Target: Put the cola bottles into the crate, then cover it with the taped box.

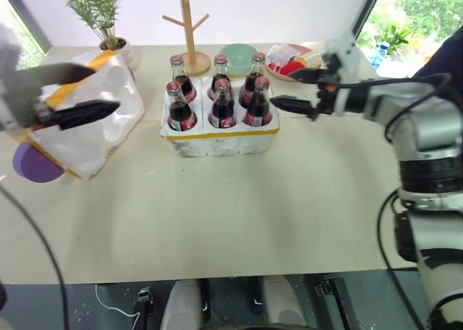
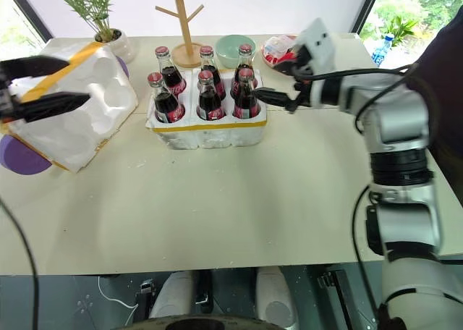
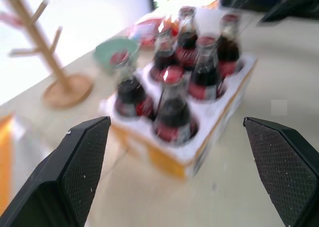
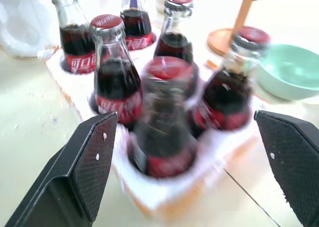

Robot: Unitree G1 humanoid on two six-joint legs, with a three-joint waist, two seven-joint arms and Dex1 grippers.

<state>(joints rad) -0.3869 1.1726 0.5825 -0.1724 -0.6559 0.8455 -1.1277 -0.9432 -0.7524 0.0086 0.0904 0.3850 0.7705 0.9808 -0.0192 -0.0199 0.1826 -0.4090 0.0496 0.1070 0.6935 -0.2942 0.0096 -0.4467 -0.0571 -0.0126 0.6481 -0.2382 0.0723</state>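
Note:
The taped box's white body is far wider than the robot's open fingers, so the left gripper will grab the taped box by the narrow purple handle next.
Six cola bottles with red caps stand in the wells of the crate, a low white foam tray with a thin yellow band, at the table's middle back. Just right of it my right gripper is open and empty, its fingers pointing at the nearest bottle; in the right wrist view its fingers frame the bottles. The taped box, white foam with yellow tape, lies tilted at the left with its hollow side showing. My left gripper hovers open over it, holding nothing.
Behind the crate stand a wooden mug tree, a green bowl and a plate of packets. A potted plant is at the back left. A purple handle is fixed to the box's near end.

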